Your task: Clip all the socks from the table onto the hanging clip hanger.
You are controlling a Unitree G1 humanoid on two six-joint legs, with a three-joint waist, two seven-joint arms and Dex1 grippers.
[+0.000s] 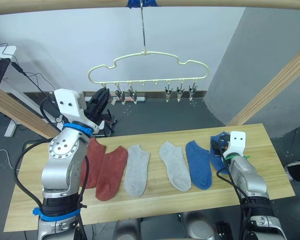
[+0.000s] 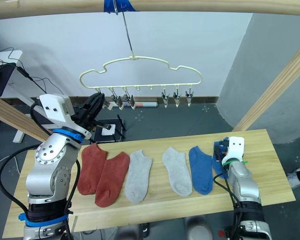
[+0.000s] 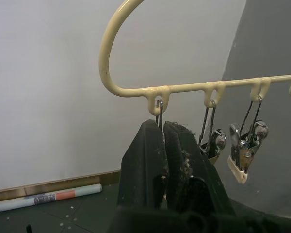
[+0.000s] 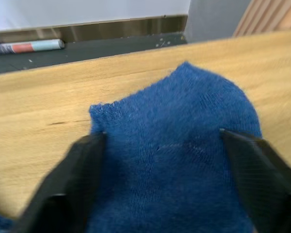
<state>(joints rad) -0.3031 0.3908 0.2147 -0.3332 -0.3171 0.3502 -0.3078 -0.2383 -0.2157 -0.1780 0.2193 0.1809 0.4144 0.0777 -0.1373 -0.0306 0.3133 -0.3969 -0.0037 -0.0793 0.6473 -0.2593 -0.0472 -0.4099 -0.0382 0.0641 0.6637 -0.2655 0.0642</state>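
Note:
The blue sock needs to hang from a metal clip. My right gripper should grab the sock by its cuff end (image 4: 145, 114) next.
The cream clip hanger (image 1: 148, 64) hangs by its hook from a wooden pole, a row of metal clips (image 1: 179, 93) along its bottom bar. My left gripper (image 3: 162, 127) is raised to the leftmost clip and shut on it; the clip's wire runs down between the fingers, which hide the clip. On the table (image 1: 270, 150) several socks lie in a row: two rust-red (image 1: 111, 172), two light grey (image 1: 137, 170) and a blue one (image 1: 198, 164). Another blue sock (image 4: 174, 131) lies at the right end. My right gripper (image 4: 161, 136) is low over it, open, one finger on each side.
The wooden pole (image 1: 215, 4) crosses overhead, with slanted beams at the left (image 1: 15, 107) and right (image 1: 275, 85). A rolled tube (image 3: 43, 198) lies on the floor by the wall. A desk with cables (image 1: 2, 65) stands at far left.

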